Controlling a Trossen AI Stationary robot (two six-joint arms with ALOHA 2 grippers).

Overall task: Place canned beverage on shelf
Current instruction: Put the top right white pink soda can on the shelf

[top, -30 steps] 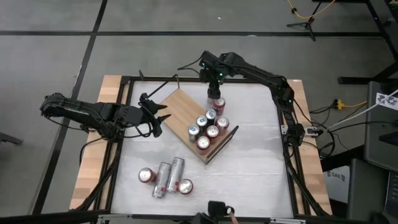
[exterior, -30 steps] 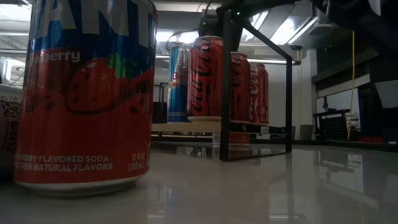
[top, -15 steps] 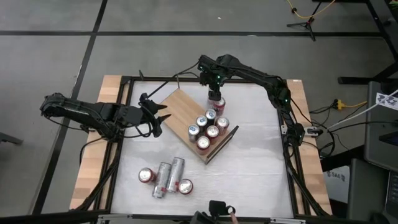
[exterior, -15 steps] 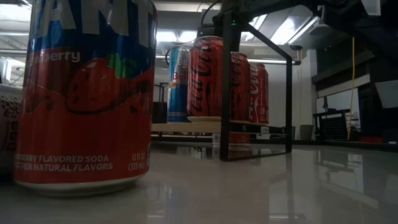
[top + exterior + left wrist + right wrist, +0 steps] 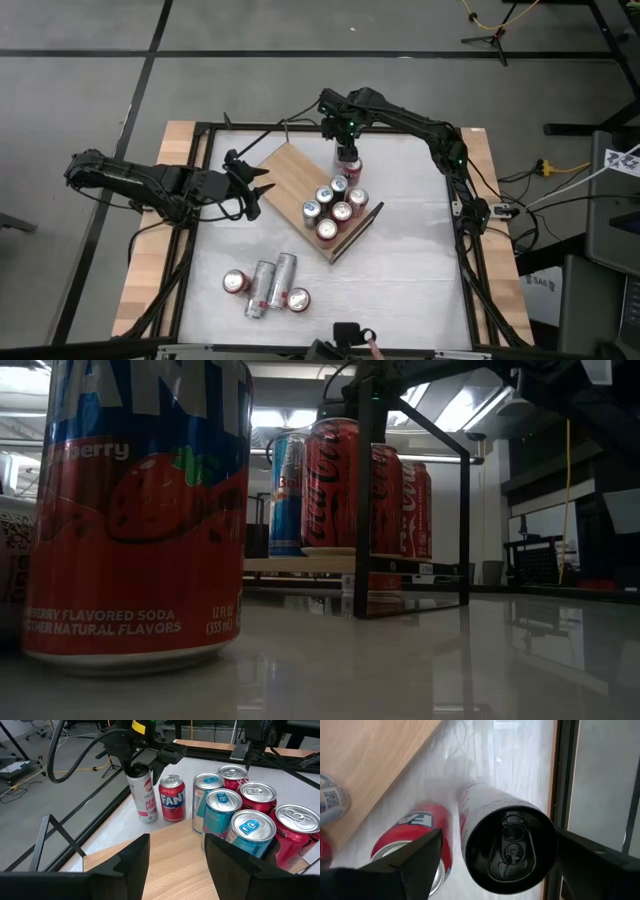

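The white can has both fingertips on either side, below its black top (image 5: 510, 851), so it would be caught if I closed now, and my right gripper needs to close on it.
The shelf (image 5: 295, 175), a light wooden board with a black wire rail (image 5: 366, 490), lies askew mid-table and carries several upright cans (image 5: 330, 205). Just off its far right edge, a tall white can with a black top (image 5: 507, 845) stands on the white table beside a red can (image 5: 172, 797). My right gripper (image 5: 345, 148) hangs over the white can pointing down, open, with one finger on each side of the can's top. My left gripper (image 5: 262, 185) waits by the shelf's left corner, open with nothing in it. My right gripper straddles the white can's top rim (image 5: 547, 827) from above. A gap shows between one finger (image 5: 420, 857) and the can. The other finger (image 5: 585, 852) stands right at the rim, and I cannot tell whether it touches. The can stands upright on the table.
Several loose cans (image 5: 265, 285) lie and stand near the table's front edge. One of them, a red and blue soda can (image 5: 135, 510), fills the low view. The table's black frame (image 5: 562, 780) runs close behind the white can.
My right gripper has come down a little over the white can. The cans and the shelf have stayed where they were.
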